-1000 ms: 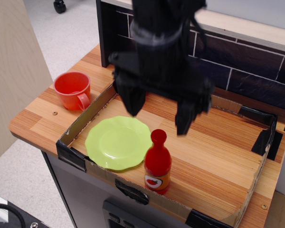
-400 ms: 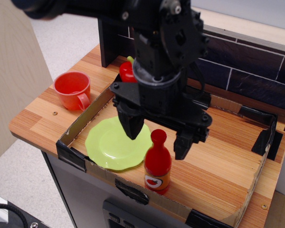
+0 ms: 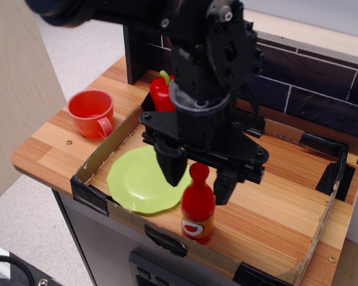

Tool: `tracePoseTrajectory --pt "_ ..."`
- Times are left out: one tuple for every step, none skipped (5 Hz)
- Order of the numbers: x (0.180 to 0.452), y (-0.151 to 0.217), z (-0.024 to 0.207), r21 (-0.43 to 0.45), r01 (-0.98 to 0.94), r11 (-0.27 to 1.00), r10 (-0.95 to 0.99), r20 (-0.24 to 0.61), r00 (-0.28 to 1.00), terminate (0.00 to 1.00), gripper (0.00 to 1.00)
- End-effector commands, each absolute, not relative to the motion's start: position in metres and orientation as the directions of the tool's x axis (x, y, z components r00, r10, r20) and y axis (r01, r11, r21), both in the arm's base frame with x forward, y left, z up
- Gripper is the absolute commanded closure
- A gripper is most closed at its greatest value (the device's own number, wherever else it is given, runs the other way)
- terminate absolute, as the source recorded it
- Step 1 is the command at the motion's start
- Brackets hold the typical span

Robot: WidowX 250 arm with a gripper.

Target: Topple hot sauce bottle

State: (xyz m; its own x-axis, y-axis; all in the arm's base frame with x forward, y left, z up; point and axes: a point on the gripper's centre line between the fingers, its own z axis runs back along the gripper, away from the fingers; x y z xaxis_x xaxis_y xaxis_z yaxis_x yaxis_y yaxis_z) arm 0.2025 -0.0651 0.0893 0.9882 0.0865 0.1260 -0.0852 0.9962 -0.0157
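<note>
My gripper is going to grab the hot sauce bottle [image 3: 197, 205] by its capped neck [image 3: 199, 173] next, to tip it over onto the bottle's side.
The hot sauce bottle [image 3: 197, 205] stands upright near the front edge of the cardboard tray, right of the green plate. It is glossy red with a round red cap and an orange label with a chili. My gripper [image 3: 198, 182] is open, its two black fingers straddling the bottle's cap and neck, one on each side. I cannot tell whether the fingers touch the bottle. The black arm above hides the tray's middle.
A green plate [image 3: 140, 182] lies left of the bottle inside the shallow cardboard tray [image 3: 322, 208]. A red bell pepper [image 3: 161, 93] with a green stem stands behind the arm. An orange-red cup [image 3: 92, 113] sits on the wooden counter at left. A dark tiled wall runs behind.
My gripper has come down and forward, from above and behind the bottle to around its cap. The bottle has not moved. The bell pepper has come into view.
</note>
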Motion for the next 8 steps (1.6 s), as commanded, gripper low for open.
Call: tracePoseTrajectory --pt "0.218 -0.067 0.101 -0.052 -0.175 0.983 0.180 0.117 0.977 0.00 1.00" --pt "0.225 -0.073 0.108 -0.080 -0.212 0.974 0.217 0.071 0.974 0.00 1.00" --pt "0.244 -0.080 0.115 -0.147 -0.333 0.931 0.321 -0.099 0.942 0.00 1.00" --pt "0.254 -0.084 0.112 -0.193 -0.443 0.875 0.387 -0.269 0.882 0.00 1.00" --pt "0.258 -0.096 0.105 -0.198 -0.425 0.883 0.345 -0.342 0.874 0.00 1.00" --pt "0.262 -0.110 0.093 -0.172 -0.439 0.882 0.335 -0.426 0.840 0.00 1.00" --pt "0.269 -0.115 0.078 -0.130 -0.448 0.884 0.358 -0.428 0.830 0.00 1.00" --pt "0.282 -0.108 0.069 -0.079 -0.478 0.875 0.434 -0.310 0.846 0.00 1.00"
